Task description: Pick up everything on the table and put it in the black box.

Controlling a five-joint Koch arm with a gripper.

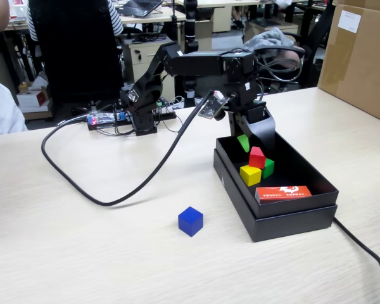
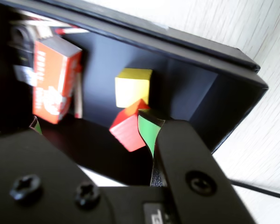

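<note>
My gripper is going to put this last cube into the black box, so it will next grip the blue cube (image 1: 190,221) by its opposite sides.
The black box (image 1: 285,218) stands on the pale wood table (image 1: 82,253), right of centre in the fixed view. Inside it the yellow cube (image 1: 250,175) and green cube (image 1: 268,168) lie together, with the red cube (image 1: 257,157) tilted on top of them. The blue cube (image 1: 190,221) sits on the table left of the box. My gripper (image 1: 253,142) hangs over the box's far end, open and empty, just behind the cubes. In the wrist view my gripper (image 2: 92,125) shows green-padded fingers (image 2: 148,133) spread wide, with the red cube (image 2: 128,130) and yellow cube (image 2: 133,86) beyond them.
A flat orange-red packet (image 1: 283,194) lies at the box's near end and shows in the wrist view (image 2: 53,79). A thick black cable (image 1: 114,199) loops across the table left of the box. A big brown carton (image 1: 361,57) stands far right. The arm's base (image 1: 142,114) is at the back.
</note>
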